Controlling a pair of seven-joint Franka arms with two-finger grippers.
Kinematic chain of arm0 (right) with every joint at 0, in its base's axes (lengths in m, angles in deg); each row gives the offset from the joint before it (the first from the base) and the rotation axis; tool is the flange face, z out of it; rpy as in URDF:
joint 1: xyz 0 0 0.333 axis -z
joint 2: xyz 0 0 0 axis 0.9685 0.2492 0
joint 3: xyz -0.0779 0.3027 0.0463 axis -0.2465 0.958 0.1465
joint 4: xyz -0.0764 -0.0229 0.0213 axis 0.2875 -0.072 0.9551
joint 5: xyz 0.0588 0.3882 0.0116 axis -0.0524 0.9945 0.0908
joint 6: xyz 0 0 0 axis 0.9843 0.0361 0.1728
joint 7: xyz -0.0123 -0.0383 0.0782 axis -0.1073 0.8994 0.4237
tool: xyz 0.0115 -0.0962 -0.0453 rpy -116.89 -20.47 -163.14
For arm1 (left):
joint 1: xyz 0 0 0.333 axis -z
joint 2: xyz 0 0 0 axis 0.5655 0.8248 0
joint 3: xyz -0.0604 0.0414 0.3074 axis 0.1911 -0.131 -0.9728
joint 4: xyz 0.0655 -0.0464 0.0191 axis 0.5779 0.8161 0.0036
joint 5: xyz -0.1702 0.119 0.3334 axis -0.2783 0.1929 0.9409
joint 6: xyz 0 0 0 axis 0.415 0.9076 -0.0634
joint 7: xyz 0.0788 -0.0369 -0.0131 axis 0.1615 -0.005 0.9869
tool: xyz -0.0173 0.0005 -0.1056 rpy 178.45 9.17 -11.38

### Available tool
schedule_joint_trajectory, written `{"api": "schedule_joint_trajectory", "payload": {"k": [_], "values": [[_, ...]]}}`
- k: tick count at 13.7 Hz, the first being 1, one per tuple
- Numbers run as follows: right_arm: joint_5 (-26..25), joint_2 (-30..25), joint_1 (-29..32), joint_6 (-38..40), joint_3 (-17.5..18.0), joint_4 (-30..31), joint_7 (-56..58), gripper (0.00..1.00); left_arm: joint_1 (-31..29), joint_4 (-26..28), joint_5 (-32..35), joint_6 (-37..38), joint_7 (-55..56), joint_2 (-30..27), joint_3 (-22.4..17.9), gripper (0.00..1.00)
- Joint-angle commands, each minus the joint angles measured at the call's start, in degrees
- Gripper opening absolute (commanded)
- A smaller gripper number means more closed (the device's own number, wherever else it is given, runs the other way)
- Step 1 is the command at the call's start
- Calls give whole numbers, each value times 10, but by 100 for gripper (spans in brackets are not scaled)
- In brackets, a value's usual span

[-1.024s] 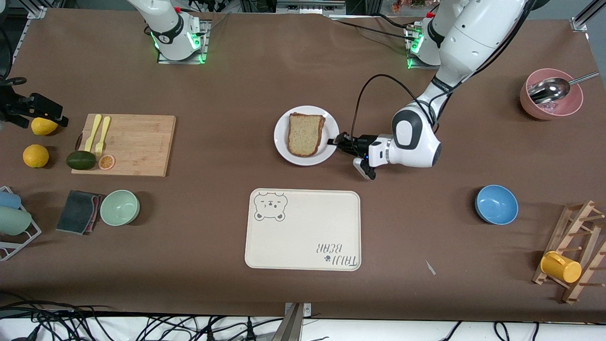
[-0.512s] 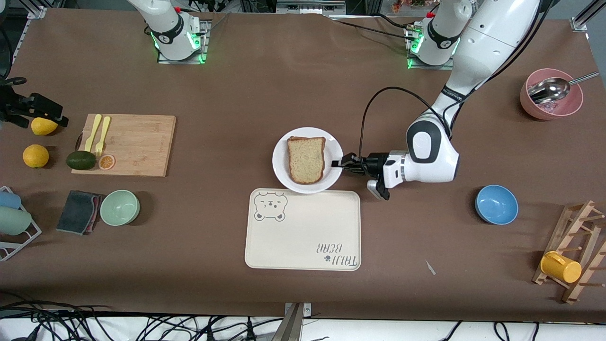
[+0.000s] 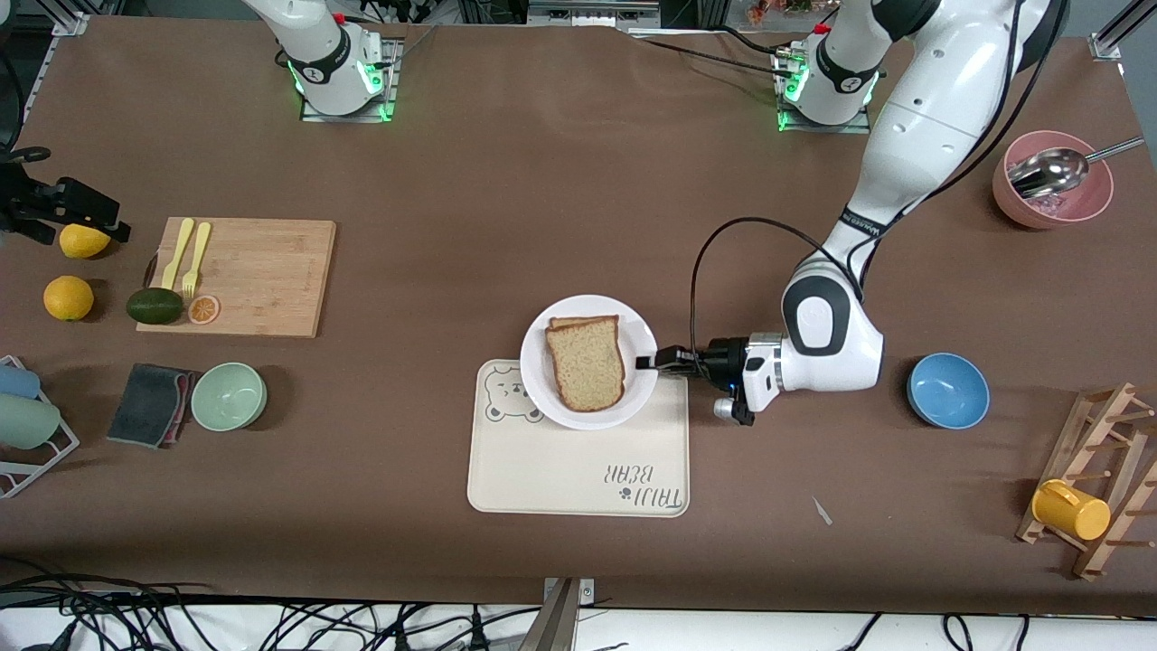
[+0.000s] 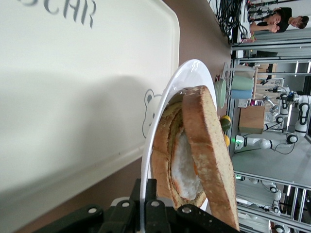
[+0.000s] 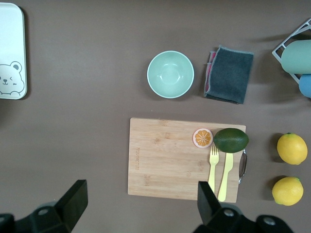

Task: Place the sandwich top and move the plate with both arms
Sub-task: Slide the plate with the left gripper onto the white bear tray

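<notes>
The white plate juts past the cream tray's bear edge [image 3: 502, 363], so it is too early to release. The plate moves toward the lettering in my left gripper next.
The white plate [image 3: 538, 371] hangs over the bear corner of the cream tray [image 3: 578, 470]. On it lies the sandwich top [image 3: 587, 366], a pale speckled slice. A darker slice [image 3: 568, 322] peeks out beneath it. My left gripper [image 3: 647, 362] is shut on the plate's rim at the left arm's side. In the left wrist view its fingers [image 4: 151, 191] pinch the rim [image 4: 163, 104], and fried egg white [image 4: 185, 165] shows under the top slice [image 4: 206, 141]. My right gripper [image 5: 141, 204] is open and waits high over the wooden cutting board [image 5: 170, 158].
The cutting board [image 3: 262, 280] carries a yellow fork and knife, an avocado and an orange slice. A green bowl [image 3: 229, 395] and grey cloth [image 3: 149, 404] lie nearer the camera. A blue bowl [image 3: 947, 390], a pink bowl with a spoon [image 3: 1051, 192] and a mug rack [image 3: 1098, 479] stand toward the left arm's end.
My left gripper has carried the plate with the sandwich toward the front camera, from over the bare table to over the tray's corner. The right arm has not moved.
</notes>
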Motion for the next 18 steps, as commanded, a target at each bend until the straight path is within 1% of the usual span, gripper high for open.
{"api": "schedule_joint_trajectory", "payload": {"k": [1,2,5,6,7,8,9,10,12,18], "values": [[-4,2,-1,12,1,-11,-7,100,7,-98,-13,13,43,57,0,0],[-4,1,-1,12,1,-11,-7,100,11,-118,-13,8,44,71,-3,0],[-4,2,-1,11,2,-11,-7,100,37,-170,-15,-40,49,114,-10,0],[-5,2,-1,11,1,-11,-7,100,43,-188,-14,-51,69,124,-11,0],[-4,1,-1,12,2,-11,-7,100,57,-205,-13,-57,87,133,-24,0],[-4,2,-1,11,1,-11,-7,100,69,-212,-15,-58,90,137,-42,0],[-4,2,-1,12,1,-11,-7,100,73,-218,-16,-58,91,143,-46,0],[-4,2,-1,12,1,-11,-7,100,73,-225,-19,-59,93,155,-45,0],[-4,2,-1,12,1,-11,-7,100,72,-224,-57,-60,95,165,-46,0],[-4,2,-1,12,1,-11,-7,100,66,-224,-61,-60,95,165,-46,0]]}}
